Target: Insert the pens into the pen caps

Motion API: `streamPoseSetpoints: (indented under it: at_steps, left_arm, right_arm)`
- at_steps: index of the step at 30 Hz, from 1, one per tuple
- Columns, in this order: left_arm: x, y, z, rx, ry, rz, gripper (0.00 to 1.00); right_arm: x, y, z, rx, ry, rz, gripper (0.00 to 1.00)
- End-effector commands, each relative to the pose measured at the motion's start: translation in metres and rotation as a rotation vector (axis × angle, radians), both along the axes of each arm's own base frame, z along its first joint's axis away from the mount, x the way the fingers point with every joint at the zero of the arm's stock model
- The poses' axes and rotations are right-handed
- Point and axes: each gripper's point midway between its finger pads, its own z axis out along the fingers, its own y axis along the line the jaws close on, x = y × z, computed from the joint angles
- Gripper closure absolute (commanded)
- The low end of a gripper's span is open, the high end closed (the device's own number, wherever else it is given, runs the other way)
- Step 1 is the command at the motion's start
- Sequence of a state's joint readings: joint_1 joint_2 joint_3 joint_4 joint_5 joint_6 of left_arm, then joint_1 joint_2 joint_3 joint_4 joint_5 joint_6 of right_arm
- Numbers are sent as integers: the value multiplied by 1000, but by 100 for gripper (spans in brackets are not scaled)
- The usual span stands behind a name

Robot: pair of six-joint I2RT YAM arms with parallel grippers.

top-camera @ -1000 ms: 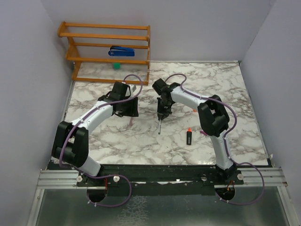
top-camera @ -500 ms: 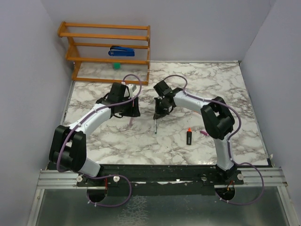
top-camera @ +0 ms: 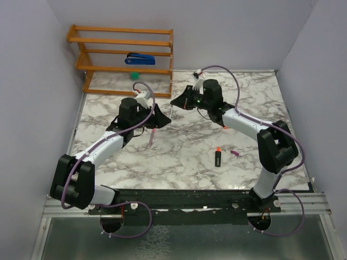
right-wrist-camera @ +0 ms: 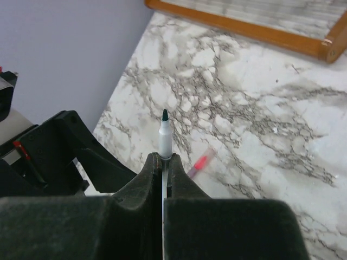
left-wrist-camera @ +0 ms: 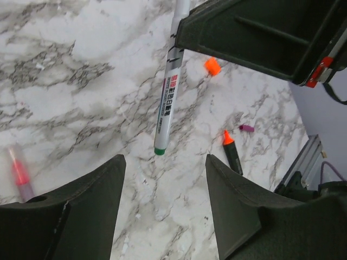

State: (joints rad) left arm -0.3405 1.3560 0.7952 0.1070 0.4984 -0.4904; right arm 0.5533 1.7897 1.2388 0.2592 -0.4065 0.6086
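Note:
My left gripper is to grab the silver-grey pen (top-camera: 172, 111) by its green end next, so the dark tip stays free to go into the magenta cap.
My right gripper (top-camera: 180, 102) (right-wrist-camera: 164, 158) is shut on the silver-grey pen (top-camera: 172, 111) (right-wrist-camera: 165, 140) and holds it in the air, its dark tip pointing away from the jaws. In the left wrist view this pen (left-wrist-camera: 167, 93) hangs with its green end down. My left gripper (top-camera: 155, 117) (left-wrist-camera: 162, 216) is open and empty, facing the pen. The pink pen (top-camera: 150, 136) (left-wrist-camera: 19, 177) (right-wrist-camera: 201, 161) lies on the table below. The black marker (top-camera: 217, 157) (left-wrist-camera: 232, 153), the orange cap (top-camera: 223, 128) (left-wrist-camera: 212, 66) and the magenta cap (top-camera: 235, 153) (left-wrist-camera: 246, 128) lie on the right. I see no separate pale pink cap.
A wooden rack (top-camera: 122, 54) stands at the back left with a blue stapler (top-camera: 140, 57) and a green ball (top-camera: 134, 76) on it. Its lower rail (right-wrist-camera: 244, 26) shows in the right wrist view. Grey walls close in the marble table (top-camera: 179, 162).
My right gripper has lifted the silver-grey pen off the table and swung it back and up. My left gripper has turned toward it and moved slightly right.

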Motion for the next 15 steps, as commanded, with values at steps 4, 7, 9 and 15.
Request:
streamPoseSetpoints:
  at_steps: [4,7,9,15]
  left_arm:
    - [2,-20,62,-187,-257,-89,37]
    - [3,-21,62,-189,-278,-100,40]
    - [4,-22,60,-187,-281,-100,41]
    - [3,-23,63,-194,-308,-109,45]
  right_arm:
    - [-14,2,68,179,-197,132,100]
    - [-19,-3,77,222,-201,162,100]
    - [-22,-5,85,235,-212,173,100]
    - [-31,-8,101,252,-241,191,100]
